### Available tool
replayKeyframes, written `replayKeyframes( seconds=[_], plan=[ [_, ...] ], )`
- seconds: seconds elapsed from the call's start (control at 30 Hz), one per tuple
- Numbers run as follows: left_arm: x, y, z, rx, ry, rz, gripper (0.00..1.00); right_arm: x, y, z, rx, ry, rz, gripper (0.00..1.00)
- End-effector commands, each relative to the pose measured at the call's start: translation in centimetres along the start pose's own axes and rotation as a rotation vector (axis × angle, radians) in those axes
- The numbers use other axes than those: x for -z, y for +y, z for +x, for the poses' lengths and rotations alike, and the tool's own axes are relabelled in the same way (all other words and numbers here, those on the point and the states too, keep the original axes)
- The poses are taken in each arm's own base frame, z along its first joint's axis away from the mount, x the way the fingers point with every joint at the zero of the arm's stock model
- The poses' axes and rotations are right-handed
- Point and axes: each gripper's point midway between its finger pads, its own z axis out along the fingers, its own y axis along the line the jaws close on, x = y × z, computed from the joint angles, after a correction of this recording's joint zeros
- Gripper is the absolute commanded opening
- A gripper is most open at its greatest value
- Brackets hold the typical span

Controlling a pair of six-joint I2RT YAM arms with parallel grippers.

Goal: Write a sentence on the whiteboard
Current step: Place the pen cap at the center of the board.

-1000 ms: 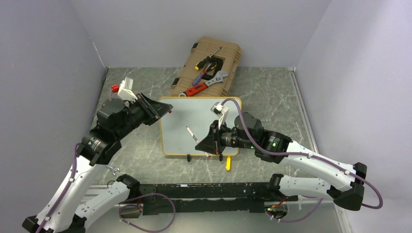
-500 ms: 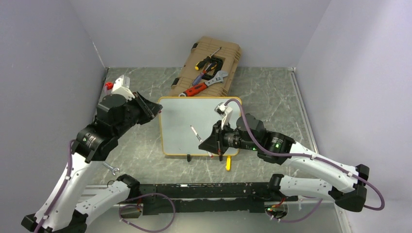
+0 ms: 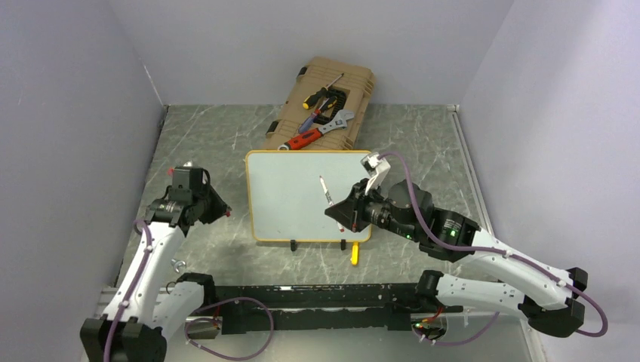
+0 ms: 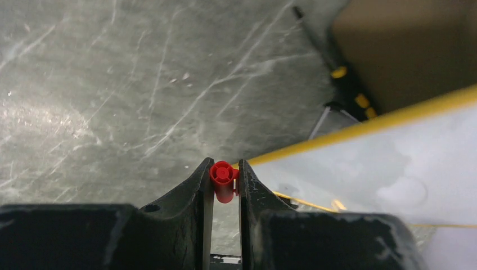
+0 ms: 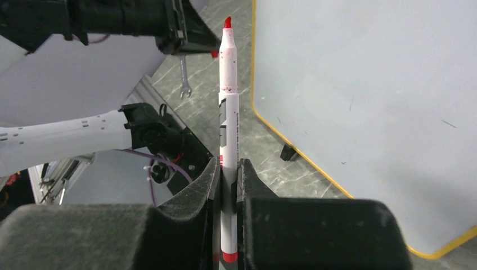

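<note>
The red marker cap [image 4: 223, 176] is above empty table and would fall beside the whiteboard if I opened now, so my left gripper needs to keep holding the cap and lower it about 9 cm first, then let go.
The whiteboard [image 3: 290, 197] stands propped up at a slant mid-table with its yellow frame and two black feet at the near edge. Its surface is blank, with no red sentence showing. My right gripper [image 3: 341, 216] is shut on a white marker [image 3: 324, 190] and holds it over the board's right half. In the right wrist view, the marker [image 5: 228, 107] points up with its red tip bare, and the whiteboard [image 5: 365, 95] lies to the right. My left gripper [image 3: 223, 212] is just left of the board, shut on the red marker cap [image 4: 223, 176]. The whiteboard's corner [image 4: 394, 157] lies beside it.
A tan tool case [image 3: 355, 89] with screwdrivers, a wrench and pliers stands at the back, touching the board's far edge. A small yellow object [image 3: 355, 254] lies near the board's front feet. A small wrench [image 3: 178, 264] lies by the left arm. Grey walls enclose three sides.
My left arm has drawn back left and toward the near side, off the board's top-left corner, keeping the cap. My right gripper has carried the marker right and farther over the board.
</note>
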Motion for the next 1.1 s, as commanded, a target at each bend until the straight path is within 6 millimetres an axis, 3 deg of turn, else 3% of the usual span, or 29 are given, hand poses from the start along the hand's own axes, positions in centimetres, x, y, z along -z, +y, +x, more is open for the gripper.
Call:
replayKeyframes(
  seconds=[0.0, 0.13, 0.5, 0.83, 1.07],
  plan=[
    [-2.5, 1.0, 0.3, 0.093, 0.029, 0.001, 0.0, 1.4, -0.1, -2.7, 0.018, -0.088, 0.034, 0.0],
    [-5.0, 3.4, 1.5, 0.129, 0.061, -0.077, 0.0, 1.8, -0.3, -3.1, 0.028, -0.112, 0.045, 0.0],
    [-8.4, 5.5, 3.5, 0.129, 0.149, -0.15, 0.01, 1.1, -1.2, -3.1, 0.069, -0.112, 0.089, 0.0],
    [-9.3, 6.6, 4.3, 0.18, 0.175, -0.15, 0.33, 0.8, -1.0, -3.1, 0.079, -0.112, 0.078, 0.0],
    [-8.7, 6.2, 3.5, 0.164, 0.172, -0.139, 0.56, 1.6, -1.1, -3.3, 0.058, -0.132, 0.082, 0.0]
  ],
)
